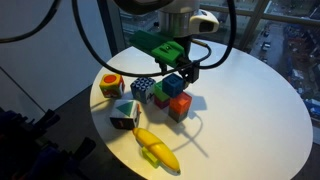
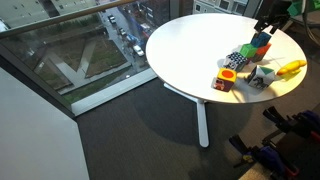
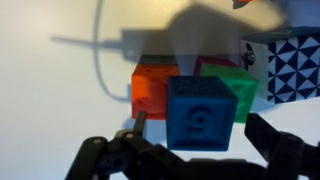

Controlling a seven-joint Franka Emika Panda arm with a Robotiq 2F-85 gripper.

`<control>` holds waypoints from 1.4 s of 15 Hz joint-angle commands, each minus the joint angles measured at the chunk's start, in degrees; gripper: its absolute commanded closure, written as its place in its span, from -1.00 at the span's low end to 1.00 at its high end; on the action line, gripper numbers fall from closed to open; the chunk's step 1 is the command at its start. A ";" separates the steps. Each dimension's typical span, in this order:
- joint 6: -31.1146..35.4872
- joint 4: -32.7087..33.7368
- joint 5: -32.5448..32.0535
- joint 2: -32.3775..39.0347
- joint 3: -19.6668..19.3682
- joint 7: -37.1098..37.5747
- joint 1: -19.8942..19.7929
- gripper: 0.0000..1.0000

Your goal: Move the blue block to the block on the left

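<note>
The gripper's two fingers reach down to opposite sides of the blue block above the green block point(image 1: 161, 96) point(image 3: 238, 85), so the gripper should close on the blue block now.
The blue block point(image 3: 200, 112) fills the middle of the wrist view, sitting at or above the red-orange block point(image 3: 152, 88) and the green block point(image 3: 238, 85). My gripper point(image 3: 200, 128) straddles the blue block with a visible gap between each finger and the block's sides, so it is open. In an exterior view the gripper point(image 1: 185, 68) hangs just over the blue block point(image 1: 175, 84), which is on the cluster of the red block point(image 1: 181, 106) and green block point(image 1: 161, 96). A yellow-orange block point(image 1: 110, 86) stands alone at the left.
A black-and-white patterned block point(image 1: 143, 89) touches the cluster. A multicoloured block point(image 1: 124, 113) and a banana point(image 1: 157, 148) lie near the front edge of the round white table point(image 1: 250, 110). A cable loops above the blocks. The table also shows in an exterior view point(image 2: 190, 50).
</note>
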 commanded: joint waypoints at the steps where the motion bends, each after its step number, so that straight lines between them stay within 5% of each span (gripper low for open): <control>1: -0.17 1.64 0.51 0.98 1.10 -1.64 -1.47 -0.48; 6: -0.84 1.71 0.05 0.69 0.97 -1.56 -1.29 0.34; 21: -1.89 -2.29 -0.54 -7.45 1.23 -5.72 -0.32 0.41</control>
